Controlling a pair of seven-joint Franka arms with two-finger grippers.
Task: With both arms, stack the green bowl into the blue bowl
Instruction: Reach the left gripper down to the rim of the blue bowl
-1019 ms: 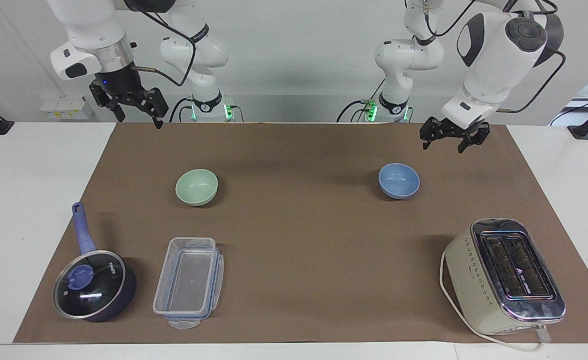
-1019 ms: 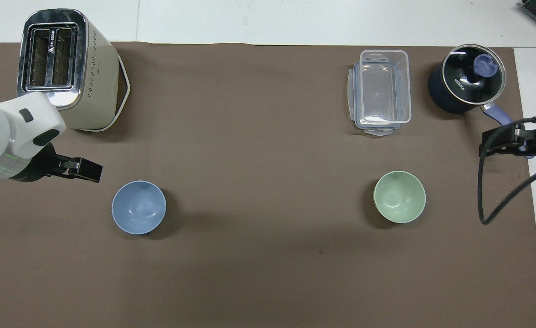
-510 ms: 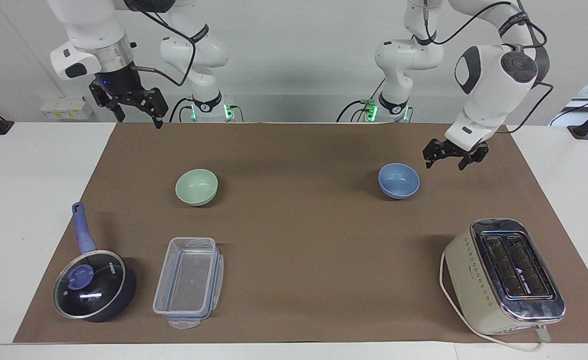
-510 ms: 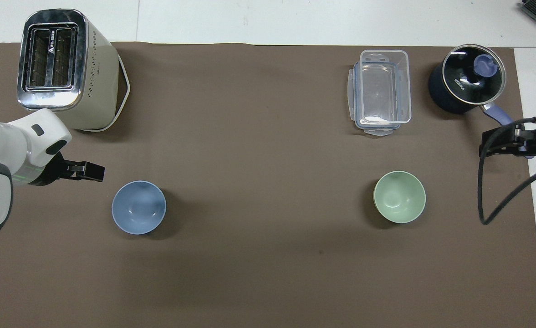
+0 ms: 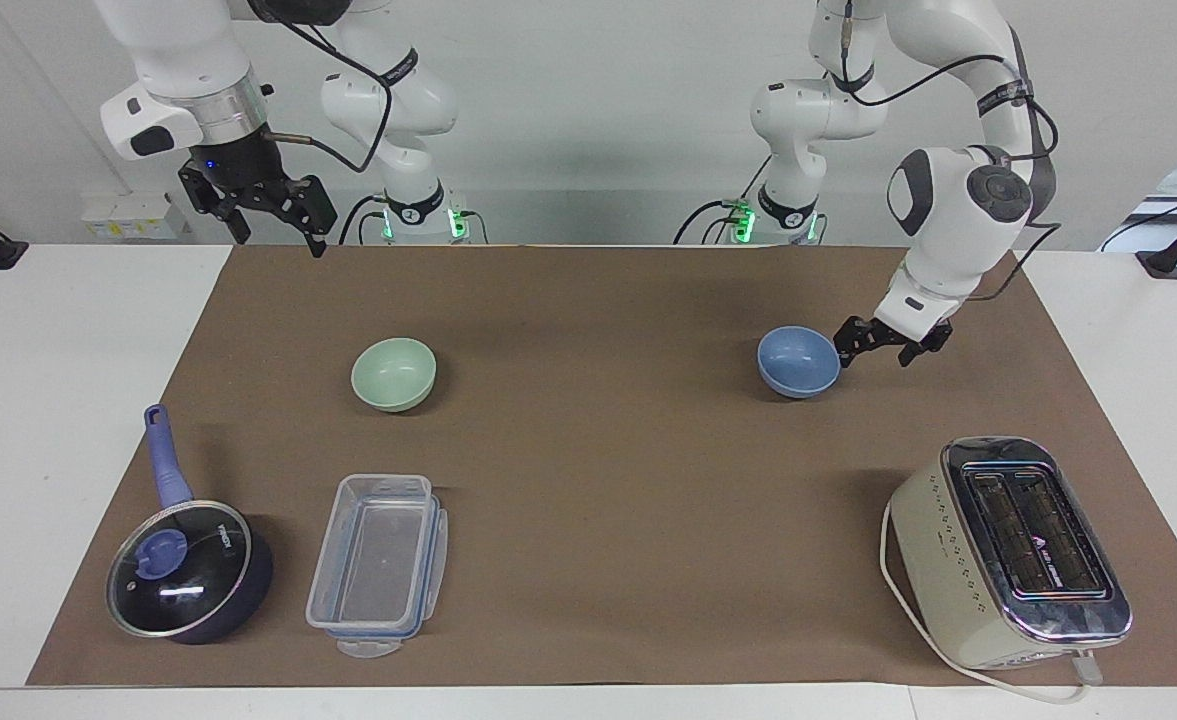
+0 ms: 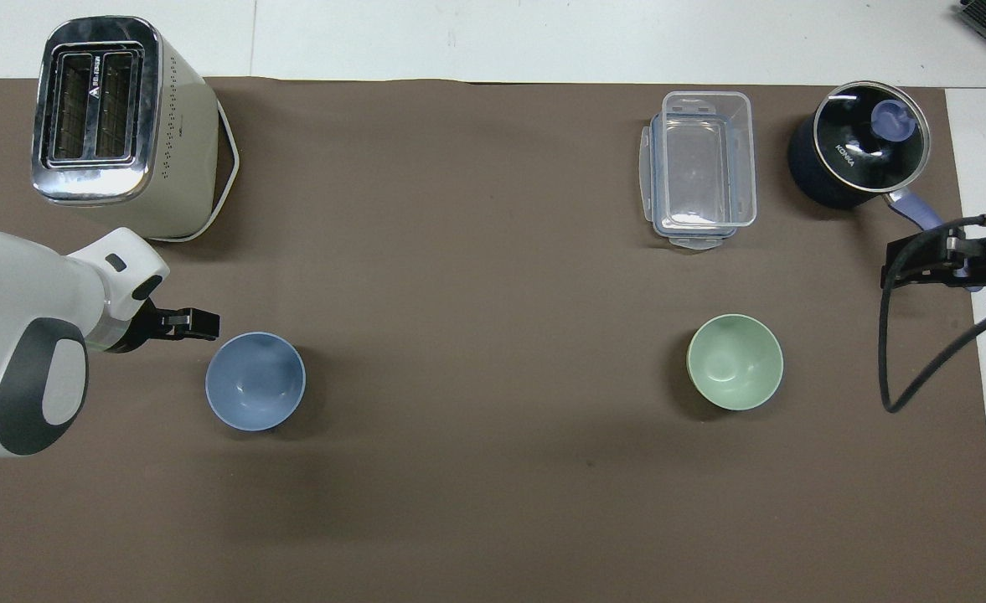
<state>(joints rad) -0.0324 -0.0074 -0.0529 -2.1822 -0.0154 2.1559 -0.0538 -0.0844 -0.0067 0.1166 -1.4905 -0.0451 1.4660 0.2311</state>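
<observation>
My left gripper grabs the blue bowl by its rim (image 6: 214, 363) next, to bring it over for stacking the green bowl (image 6: 735, 362) into it.
The blue bowl (image 5: 798, 362) stands upright on the brown mat toward the left arm's end; it also shows in the overhead view (image 6: 255, 381). My left gripper (image 5: 878, 352) is low and open, right beside the blue bowl's rim on the left arm's end side; it holds nothing. It shows in the overhead view (image 6: 199, 322) just at the bowl's edge. The green bowl (image 5: 394, 373) stands upright toward the right arm's end, also seen from overhead (image 6: 735, 362). My right gripper (image 5: 281, 238) waits open and empty, high over the mat's edge near its base.
A cream toaster (image 5: 1008, 550) stands farther from the robots than the blue bowl. A clear plastic container (image 5: 378, 565) and a dark blue lidded saucepan (image 5: 188, 580) stand farther out than the green bowl. The brown mat (image 5: 598, 480) covers the table.
My left gripper has come down and moved toward the blue bowl, from above the mat to right beside its rim. The right arm and both bowls have not moved.
</observation>
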